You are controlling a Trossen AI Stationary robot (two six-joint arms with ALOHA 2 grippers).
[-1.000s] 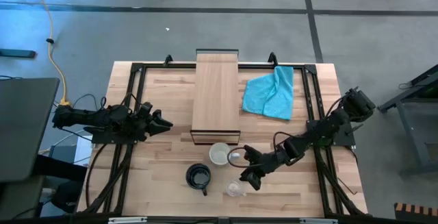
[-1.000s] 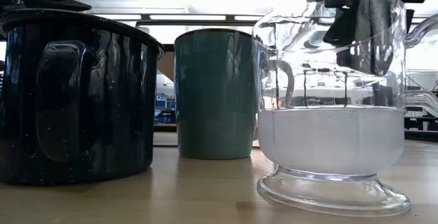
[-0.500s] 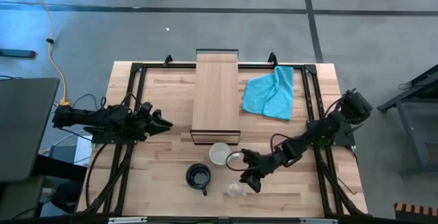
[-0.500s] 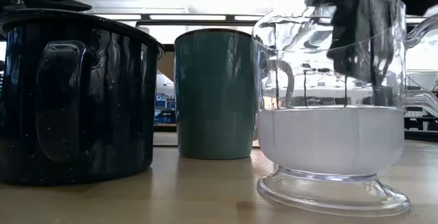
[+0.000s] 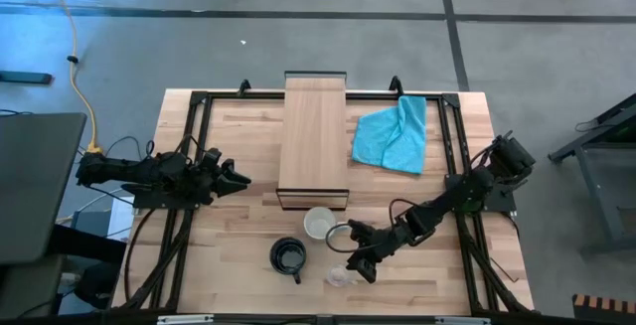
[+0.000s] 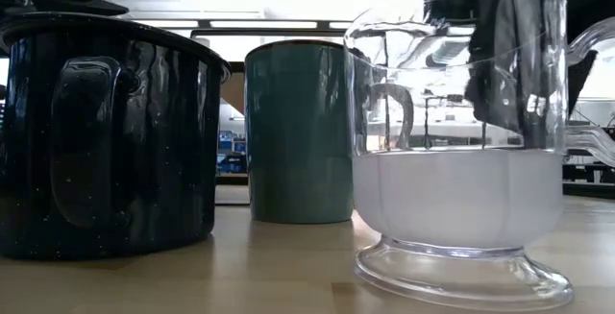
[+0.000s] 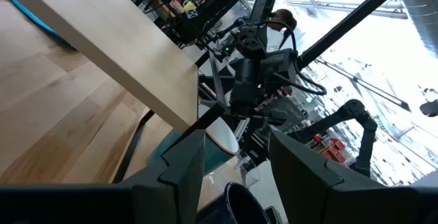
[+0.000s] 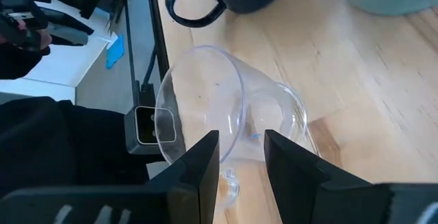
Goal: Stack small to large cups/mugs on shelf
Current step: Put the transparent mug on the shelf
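Note:
My right gripper grabs the clear glass cup by its rim (image 8: 233, 135) next, to stack it on the shelf.
The clear glass cup (image 5: 340, 277) stands on its foot near the table's front edge, right of the black mug (image 5: 288, 257). The teal mug (image 5: 318, 224) stands behind them, just in front of the light-wood shelf (image 5: 314, 136). My right gripper (image 5: 355, 265) reaches down from the far right, open. In the right wrist view the glass cup (image 8: 219, 107) lies just past the fingers and its handle sits in their gap. In the low view the gripper shows dark behind the glass cup (image 6: 461, 141). My left gripper (image 5: 237, 178) waits open at the table's left. My right gripper comes slanting down from the far right at the glass cup's handle (image 8: 229, 183), which lies in the gap between the open fingers. Whether a finger touches the handle or the cup's wall I cannot tell. The cup stands upright on the table.
A turquoise cloth (image 5: 393, 136) lies crumpled at the far right beside the shelf. Dark frame rails (image 5: 457, 166) run along the table's left and right sides. Bare wood lies left of the black mug (image 6: 106, 132).
My right gripper has sunk and moved toward the table's near-left, onto the glass cup, with its finger gap unchanged. The glass cup has shifted slightly toward the near-left on the table and stays upright.

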